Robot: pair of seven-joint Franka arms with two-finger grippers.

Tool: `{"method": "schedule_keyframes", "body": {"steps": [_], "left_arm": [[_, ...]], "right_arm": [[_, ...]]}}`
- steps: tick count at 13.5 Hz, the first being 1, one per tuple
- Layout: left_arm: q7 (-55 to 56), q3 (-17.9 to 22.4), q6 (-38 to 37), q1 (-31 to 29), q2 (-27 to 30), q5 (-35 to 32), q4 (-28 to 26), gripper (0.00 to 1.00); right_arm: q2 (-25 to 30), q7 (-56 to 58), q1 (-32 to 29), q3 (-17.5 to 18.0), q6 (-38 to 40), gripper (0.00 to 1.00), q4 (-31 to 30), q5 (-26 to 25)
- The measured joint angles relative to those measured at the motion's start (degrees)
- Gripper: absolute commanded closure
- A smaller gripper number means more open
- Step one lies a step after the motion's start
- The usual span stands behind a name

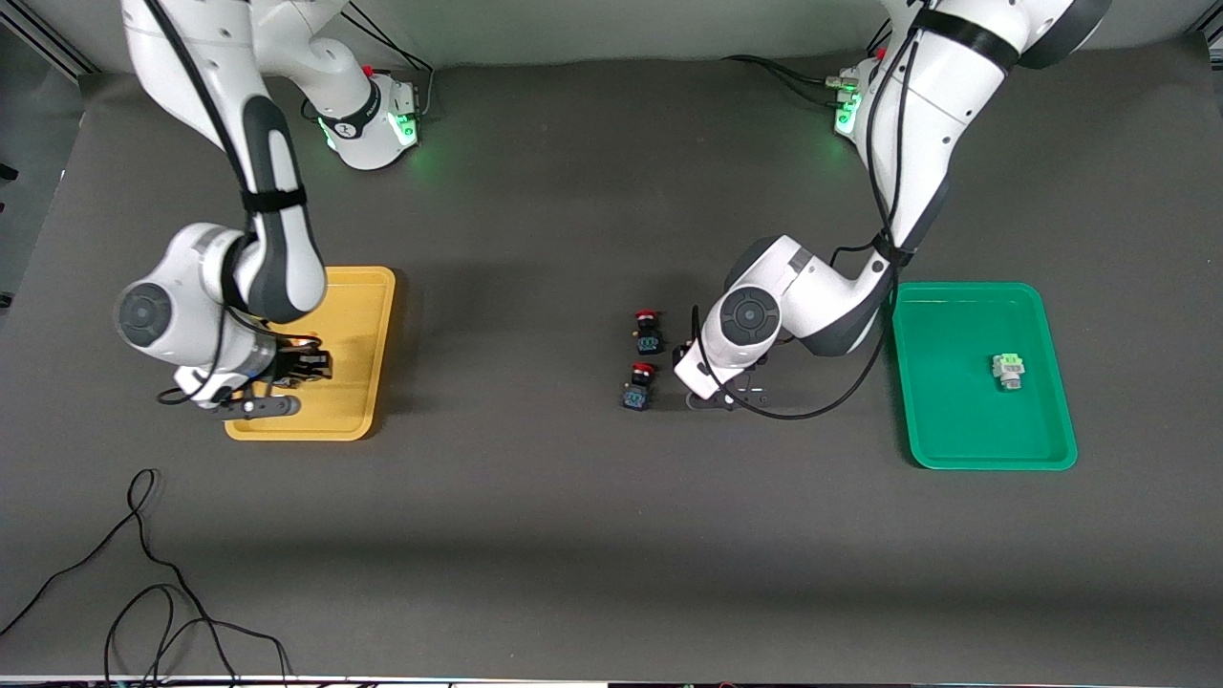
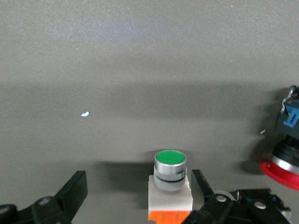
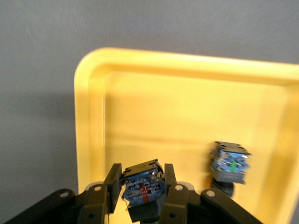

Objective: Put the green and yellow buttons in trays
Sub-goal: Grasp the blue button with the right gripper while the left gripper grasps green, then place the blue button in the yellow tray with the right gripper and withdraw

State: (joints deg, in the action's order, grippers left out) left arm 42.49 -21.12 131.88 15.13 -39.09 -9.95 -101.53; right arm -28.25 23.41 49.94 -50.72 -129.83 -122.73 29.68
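Note:
The left gripper grabs the green-capped button by its white body (image 2: 170, 201) next. Then the button goes in the green tray.
My right gripper (image 1: 301, 368) is low over the yellow tray (image 1: 368, 287) and shut on a black-blue button (image 3: 142, 186), whose cap is hidden. A second black-blue button (image 3: 229, 163) lies in the same tray (image 3: 93, 93). My left gripper (image 1: 712, 397) is down at the table by the red buttons. It is open (image 2: 138, 179) around a round green-capped button (image 2: 170, 179) on a white body, which stands close to one finger (image 2: 202, 184). The arm hides this button in the front view. A light-green button (image 1: 1008, 368) lies in the green tray (image 1: 955, 420).
Two red-capped black-blue buttons (image 1: 648, 330) (image 1: 638, 387) stand mid-table beside my left gripper, toward the right arm's end. One shows in the left wrist view (image 2: 286, 156). A loose black cable (image 1: 143, 573) lies near the front camera at the right arm's end.

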Motion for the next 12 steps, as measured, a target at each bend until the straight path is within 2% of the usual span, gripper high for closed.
{"method": "schedule_keyframes", "body": {"steps": [1, 2, 3, 7, 10, 11, 12], "left_arm": [[0.7, -0.1, 0.2, 0.1, -0.2, 0.0, 0.0, 0.01], [1.2, -0.1, 0.2, 0.1, -0.2, 0.0, 0.0, 0.01], [1.4, -0.2, 0.2, 0.2, -0.2, 0.0, 0.0, 0.01], [1.7, -0.2, 0.2, 0.5, -0.2, 0.0, 0.0, 0.01], [2.8, -0.2, 0.1, 1.3, -0.2, 0.0, -0.1, 0.01], [3.1, -0.2, 0.1, 1.7, -0.3, 0.0, -0.1, 0.04], [3.3, -0.2, 0.1, 2.0, -0.4, 0.0, -0.2, 0.42]], "right_arm": [[-1.6, 1.8, 0.0, 0.0, -0.1, 0.63, 0.0, 2.5], [-2.9, 2.9, 0.1, 0.0, -0.1, 0.30, 0.1, 4.3], [-3.7, 3.0, 0.3, 0.1, -0.1, 0.01, 0.2, 5.2], [-4.1, 2.2, 0.5, -0.3, 5.0, 0.00, 4.0, 6.0], [-3.8, -0.4, 0.8, -3.2, 15.6, 0.00, 11.8, 4.1], [-3.4, -1.7, 0.8, -4.0, 19.6, 0.00, 15.0, 2.7], [-2.9, -3.3, 0.9, -4.8, 23.5, 0.00, 18.3, 1.2]]}}
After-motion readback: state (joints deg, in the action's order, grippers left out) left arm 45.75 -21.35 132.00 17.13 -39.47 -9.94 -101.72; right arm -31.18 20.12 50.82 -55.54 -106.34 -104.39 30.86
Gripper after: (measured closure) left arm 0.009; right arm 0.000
